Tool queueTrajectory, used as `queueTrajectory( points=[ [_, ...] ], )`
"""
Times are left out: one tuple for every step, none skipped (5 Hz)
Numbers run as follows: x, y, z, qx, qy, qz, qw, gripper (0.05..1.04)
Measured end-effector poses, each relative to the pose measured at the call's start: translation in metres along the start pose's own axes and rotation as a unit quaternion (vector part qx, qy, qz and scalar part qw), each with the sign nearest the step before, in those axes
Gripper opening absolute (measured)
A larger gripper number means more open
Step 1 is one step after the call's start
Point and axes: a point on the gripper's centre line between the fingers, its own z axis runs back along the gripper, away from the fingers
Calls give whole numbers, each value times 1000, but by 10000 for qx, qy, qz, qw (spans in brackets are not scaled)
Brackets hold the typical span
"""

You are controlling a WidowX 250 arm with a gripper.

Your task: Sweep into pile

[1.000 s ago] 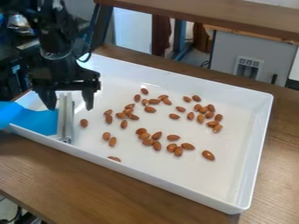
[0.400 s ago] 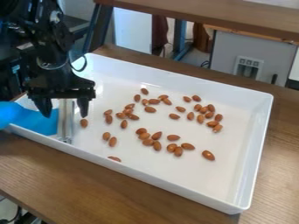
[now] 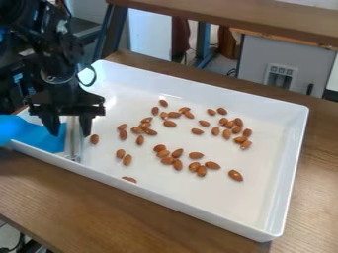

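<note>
The gripper reaches the silvery metal tool next and grabs its top end, which leaves the tool's flat edge free to sweep almonds into a pile.
The black gripper (image 3: 70, 129) hangs low over the left end of the white tray (image 3: 188, 201), its two fingers apart. Between and just behind the fingers stands the silvery metal edge of a sweeping tool (image 3: 74, 148), with a separate blue sheet (image 3: 38, 135) on its left. I cannot tell whether the fingers touch the tool. Many brown almonds (image 3: 178, 164) lie scattered across the middle of the tray in loose groups. One single almond (image 3: 94, 139) rests just right of the gripper, and another almond (image 3: 129, 179) is by the near wall.
Raised walls enclose the tray, which sits on a brown wooden table (image 3: 119, 210). Behind it are a wooden shelf (image 3: 251, 20) and a grey panel (image 3: 251, 62). The tray floor has bare white space toward its right end.
The gripper has come down and slightly left, so its fingers are now lower around the tool's upper part. The gap between the fingers looks narrower. The almonds and tray have not moved.
</note>
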Motion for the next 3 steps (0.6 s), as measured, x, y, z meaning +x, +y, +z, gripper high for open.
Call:
queueTrajectory(
  points=[
    [1,0,0,18,33,112,9999,394],
    [1,-9,3,6,66,68,10000,374],
    [1,-22,0,17,164,126,9998,374]
  ],
)
